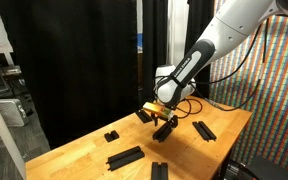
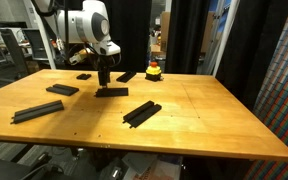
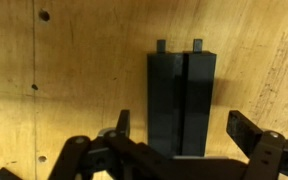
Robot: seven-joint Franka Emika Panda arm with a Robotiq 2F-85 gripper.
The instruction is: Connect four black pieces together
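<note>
My gripper should go lower before it closes on the slab (image 1: pixel 163 131) (image 3: pixel 181 95) between its fingers. Its fingers end above the top of the slab in an exterior view.
Four long black grooved bars lie apart on the wooden table: one (image 2: pixel 38 111) near the front edge, one (image 2: pixel 62 89) behind it, one (image 2: pixel 141 113) in the middle, one (image 2: pixel 127 76) at the back. All four of them show in an exterior view (image 1: pixel 125 157) (image 1: pixel 159 170) (image 1: pixel 204 130). My gripper (image 3: pixel 184 130) is open and low over a shorter, wider black slab (image 3: pixel 181 95) with a lengthwise groove and two end tabs, one finger on each side of it. The gripper (image 2: pixel 104 80) and slab (image 2: pixel 114 91) also show in both exterior views (image 1: pixel 164 120) (image 1: pixel 165 131).
A tiny black block (image 2: pixel 84 76) lies at the back of the table, also seen in an exterior view (image 1: pixel 111 135). A red and yellow object (image 2: pixel 154 70) stands near the far edge. Black curtains hang behind the table (image 2: pixel 214 120).
</note>
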